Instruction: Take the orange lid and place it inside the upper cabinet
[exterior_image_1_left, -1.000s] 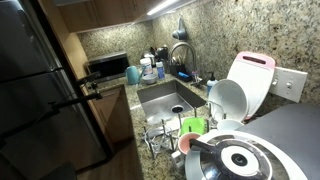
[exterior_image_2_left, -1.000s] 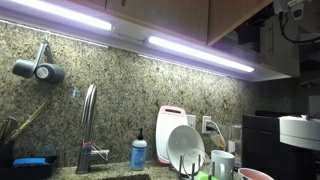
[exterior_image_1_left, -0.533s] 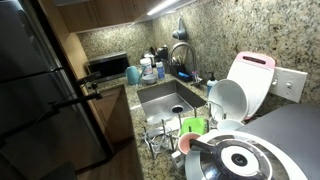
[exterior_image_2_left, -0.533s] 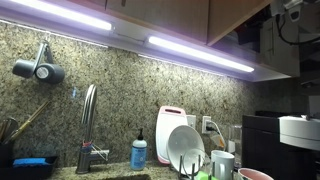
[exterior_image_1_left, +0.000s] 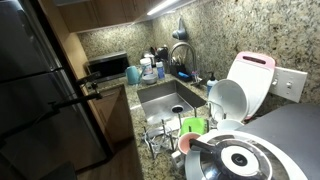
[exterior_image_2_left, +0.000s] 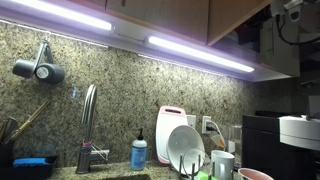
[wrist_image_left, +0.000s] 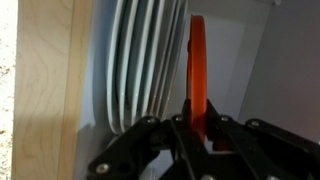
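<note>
The white plates are stacked just below the orange lid (wrist_image_left: 198, 60), so the lid would end up resting flat on top of the plates, and my gripper should open its fingers.
In the wrist view my gripper (wrist_image_left: 198, 130) is shut on the orange lid (wrist_image_left: 198, 60), which I see edge-on as a thin orange-red strip rising from between the fingers. Just below it lie several white plates stacked flat above a pale wooden cabinet board (wrist_image_left: 45, 90). A grey inner panel lies behind the lid. In an exterior view the upper cabinet (exterior_image_2_left: 240, 18) hangs open at the top right, with part of the arm (exterior_image_2_left: 295, 15) reaching into it. The lid and the fingers do not show in either exterior view.
Below are a steel sink (exterior_image_1_left: 168, 100), a faucet (exterior_image_2_left: 88, 125), a dish rack with white plates (exterior_image_2_left: 185, 150), a bright green cup (exterior_image_1_left: 193, 127), a pink-edged cutting board (exterior_image_1_left: 250, 85), and a dark refrigerator (exterior_image_1_left: 40, 90). An under-cabinet light strip (exterior_image_2_left: 200, 52) glows.
</note>
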